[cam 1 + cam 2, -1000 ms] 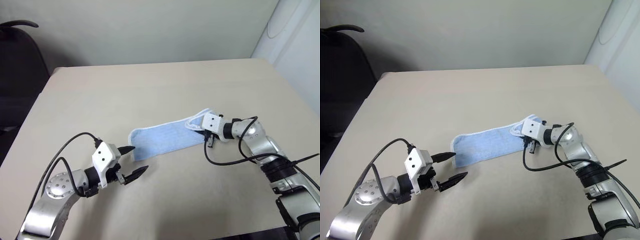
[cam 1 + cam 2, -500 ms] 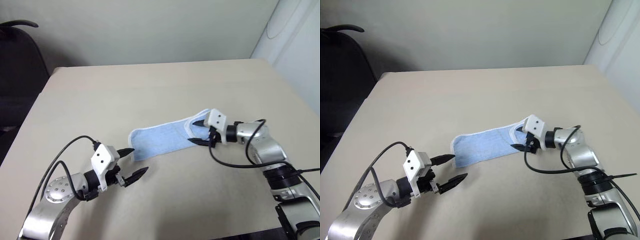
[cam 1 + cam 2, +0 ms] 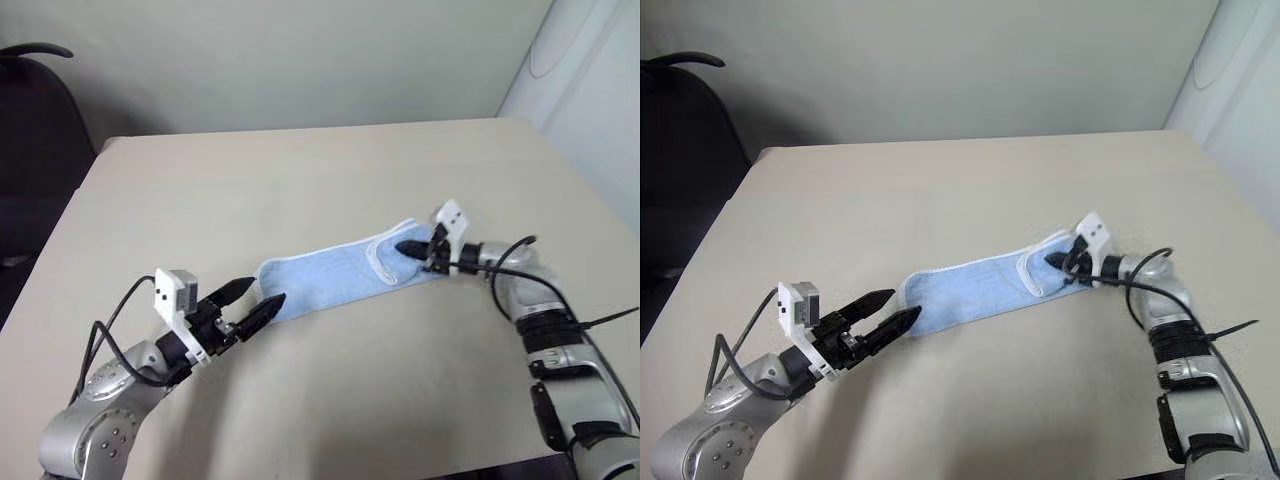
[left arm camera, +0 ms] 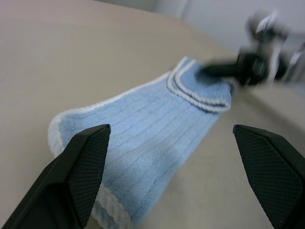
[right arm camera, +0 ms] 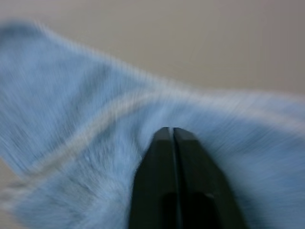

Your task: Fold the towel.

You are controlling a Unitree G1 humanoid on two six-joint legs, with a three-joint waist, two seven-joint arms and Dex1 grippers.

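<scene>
Next, my left gripper takes hold of the towel, flat as a long strip, by its loose end, where the white edging stands up.
The towel is a light-blue terry cloth with white edging, lying as a long strip across the middle of the table. Its right end is doubled over into a small flap. My left gripper is open, its fingers standing on either side of the strip's left end just above the cloth. My right gripper is shut, its tips resting against the flap at the right end. In the right wrist view the fingers meet along a thin seam, with blue cloth behind them and none seen between them.
A black chair stands beyond the table's left edge. A white panel rises at the right, close to the table's far right corner. Bare tabletop lies all around the towel.
My right gripper opened beside the flap half a second ago and has shut again, further right on the towel's end. My left gripper has rolled and come up to the towel's left end.
</scene>
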